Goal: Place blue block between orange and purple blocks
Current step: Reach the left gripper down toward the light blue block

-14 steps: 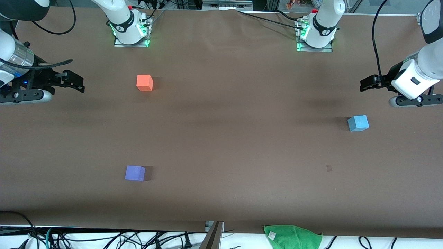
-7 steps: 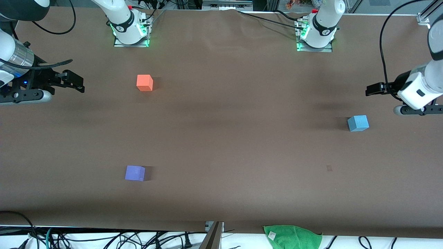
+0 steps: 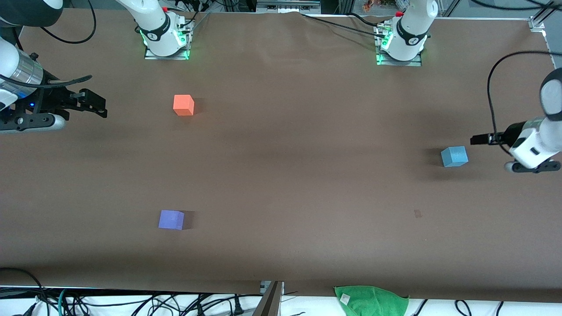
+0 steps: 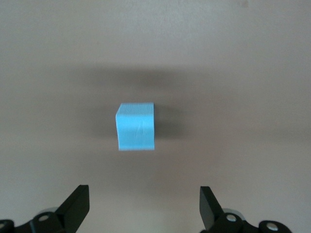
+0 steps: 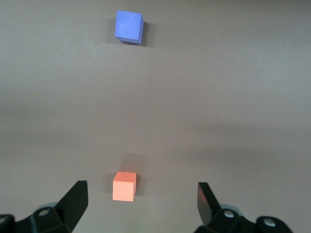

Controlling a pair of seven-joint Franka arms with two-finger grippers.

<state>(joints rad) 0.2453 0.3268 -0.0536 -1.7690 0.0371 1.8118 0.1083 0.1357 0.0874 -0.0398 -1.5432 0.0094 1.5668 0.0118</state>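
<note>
I should pick up the blue block by opposite sides with my left gripper next, to put it between the orange block (image 3: pixel 183 105) and the purple one.
The light sky-blue block (image 3: pixel 454 156) sits on the table toward the left arm's end; it also shows in the left wrist view (image 4: pixel 136 126). My left gripper (image 3: pixel 479 139) is open and empty, up in the air beside the blue block, apart from it. The orange block (image 3: pixel 183 105) sits toward the right arm's end, and the purple block (image 3: pixel 171 219) lies nearer the front camera than it. Both show in the right wrist view: orange (image 5: pixel 124 186), purple (image 5: pixel 129 26). My right gripper (image 3: pixel 99 107) is open and empty, waiting at the right arm's end of the table.
A green cloth (image 3: pixel 371 300) lies at the table's front edge. Cables hang along that front edge. The brown table (image 3: pixel 285 175) stretches wide between the blocks.
My left gripper has come down and toward the front camera, ending close beside the blue block. The right arm and all three blocks have not moved.
</note>
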